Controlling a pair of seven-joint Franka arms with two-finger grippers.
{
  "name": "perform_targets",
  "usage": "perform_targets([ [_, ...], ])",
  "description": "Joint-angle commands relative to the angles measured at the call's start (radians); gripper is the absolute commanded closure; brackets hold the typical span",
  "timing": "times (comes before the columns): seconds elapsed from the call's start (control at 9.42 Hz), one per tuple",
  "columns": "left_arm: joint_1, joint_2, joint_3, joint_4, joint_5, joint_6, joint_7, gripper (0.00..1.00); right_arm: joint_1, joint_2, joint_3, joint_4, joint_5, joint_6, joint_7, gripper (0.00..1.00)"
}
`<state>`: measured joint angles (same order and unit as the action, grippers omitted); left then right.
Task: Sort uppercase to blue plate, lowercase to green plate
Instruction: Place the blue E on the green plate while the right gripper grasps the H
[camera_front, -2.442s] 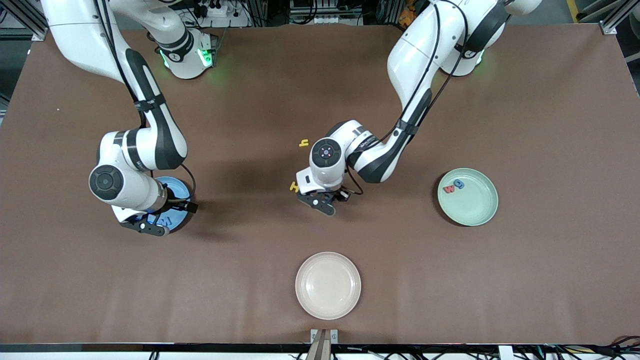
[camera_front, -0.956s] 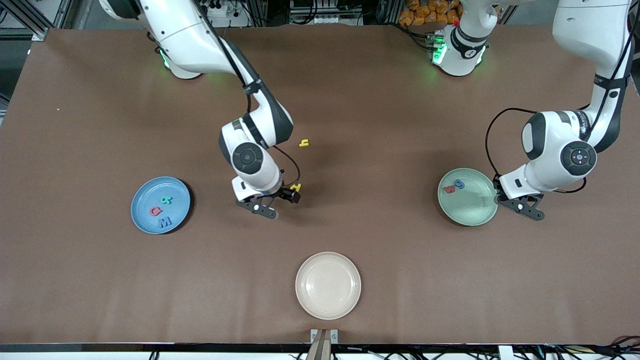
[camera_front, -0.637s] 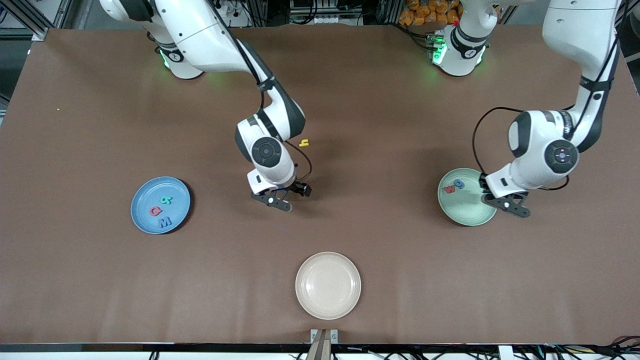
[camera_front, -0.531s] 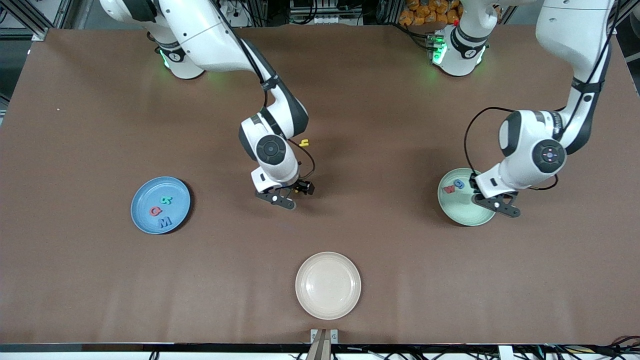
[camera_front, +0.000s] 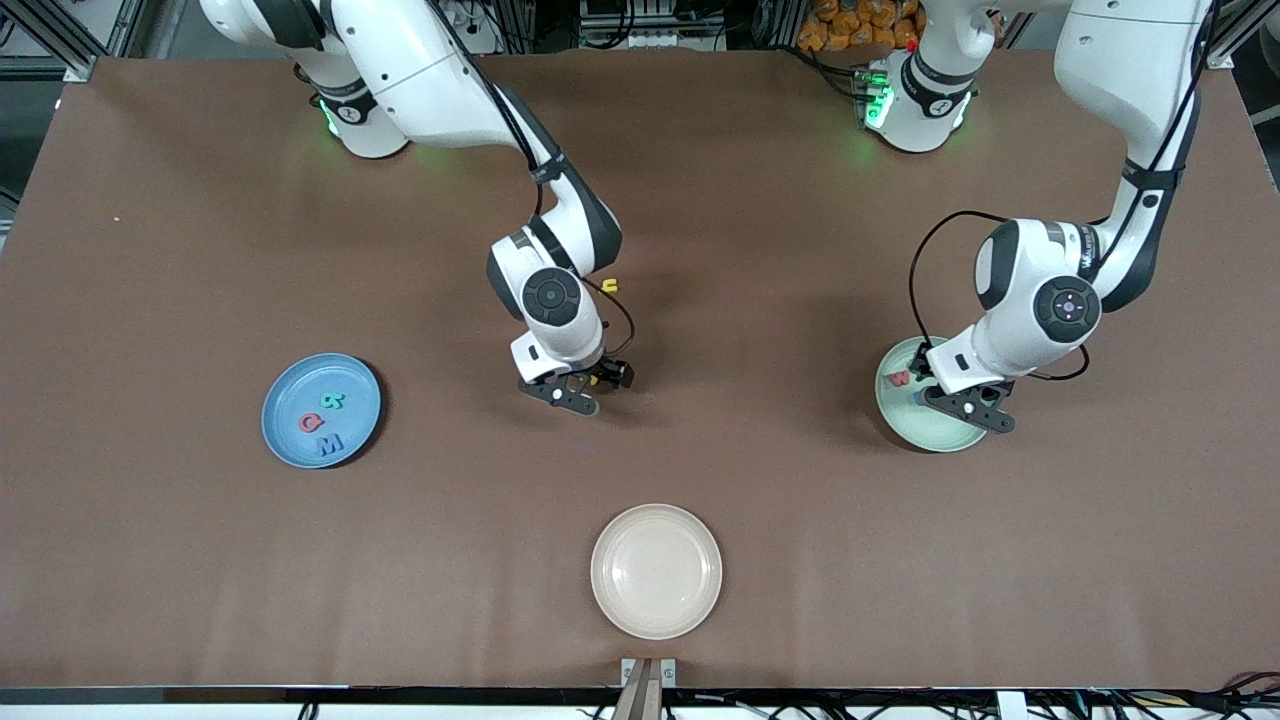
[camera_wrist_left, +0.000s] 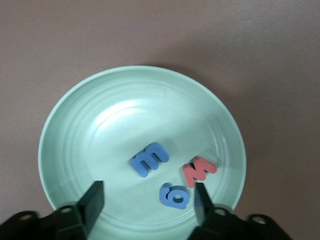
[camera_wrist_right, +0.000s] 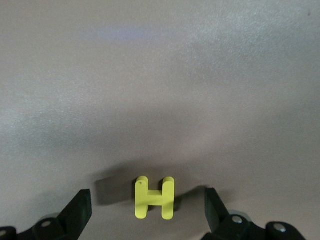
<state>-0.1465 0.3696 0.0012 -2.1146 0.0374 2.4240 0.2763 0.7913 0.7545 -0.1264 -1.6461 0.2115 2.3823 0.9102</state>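
Note:
My right gripper's fingers are low on either side of the yellow H (camera_wrist_right: 154, 197) and closing now would catch the H, so it is time to close.
The pale green plate (camera_wrist_left: 100, 125) holds a blue m (camera_wrist_left: 150, 159), a red w (camera_wrist_left: 199, 171) and a blue g (camera_wrist_left: 174, 195). My left gripper (camera_wrist_left: 147, 206) hangs open just over that plate (camera_front: 925, 432), holding nothing. A yellow H (camera_wrist_right: 155, 197) lies flat on the brown table between the open fingers of my right gripper (camera_wrist_right: 147, 210), which hovers low at mid-table (camera_front: 575, 388). In the front view the arm hides the H. On the blue plate (camera_front: 285, 398) lie a red Q (camera_front: 309, 423), a teal R (camera_front: 333, 400) and a blue M (camera_front: 330, 443). The small yellow h (camera_front: 609, 286) lies beside the right wrist.
A cream plate (camera_front: 656, 570) stands near the table's front edge, nearer the front camera than the right gripper. Brown cloth covers the table between the plates.
The left arm swung over the green plate and opened its fingers; the blue m now lies in the plate. The right arm moved from near the blue plate to over the yellow H.

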Motion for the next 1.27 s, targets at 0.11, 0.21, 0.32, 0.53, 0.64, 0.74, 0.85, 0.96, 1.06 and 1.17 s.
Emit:
perform_targets([
  [0.11, -0.031, -0.008, -0.038, 0.001, 0.006, 0.010, -0.078, 0.00, 0.020, 0.000, -0.007, -0.006, 0.011, 0.012, 0.024, 0.83],
  [0.21, -0.057, -0.003, -0.050, 0.016, 0.006, 0.010, -0.171, 0.00, 0.022, 0.000, -0.007, -0.006, 0.009, 0.012, 0.024, 1.00],
  [0.32, -0.091, 0.006, -0.064, 0.030, 0.006, 0.009, -0.277, 0.00, 0.023, 0.000, -0.007, -0.006, 0.009, 0.012, 0.022, 1.00],
  [0.53, -0.117, 0.046, -0.130, 0.102, 0.004, 0.009, -0.470, 0.00, 0.022, -0.003, -0.007, -0.006, 0.008, 0.011, 0.021, 1.00],
  [0.64, -0.142, 0.073, -0.162, 0.143, 0.006, 0.010, -0.587, 0.00, 0.014, -0.013, -0.009, -0.004, 0.008, 0.003, 0.015, 1.00],
  [0.74, -0.201, 0.098, -0.162, 0.187, 0.007, 0.010, -0.671, 0.00, 0.005, -0.030, -0.022, -0.001, 0.005, -0.002, 0.000, 1.00],
  [0.85, -0.231, 0.121, -0.162, 0.226, 0.007, 0.010, -0.754, 0.00, -0.009, -0.047, -0.044, -0.001, -0.001, -0.008, -0.016, 1.00],
  [0.96, -0.270, 0.144, -0.162, 0.257, 0.007, 0.017, -0.829, 0.00, -0.024, -0.066, -0.073, 0.000, -0.003, -0.043, -0.061, 1.00],
  [1.06, -0.297, 0.164, -0.162, 0.281, 0.007, 0.017, -0.885, 0.00, -0.042, -0.093, -0.103, 0.000, -0.003, -0.110, -0.138, 1.00],
  [1.17, -0.321, 0.176, -0.162, 0.292, 0.007, 0.017, -0.919, 0.00, -0.072, -0.127, -0.120, -0.003, -0.003, -0.173, -0.205, 1.00],
])
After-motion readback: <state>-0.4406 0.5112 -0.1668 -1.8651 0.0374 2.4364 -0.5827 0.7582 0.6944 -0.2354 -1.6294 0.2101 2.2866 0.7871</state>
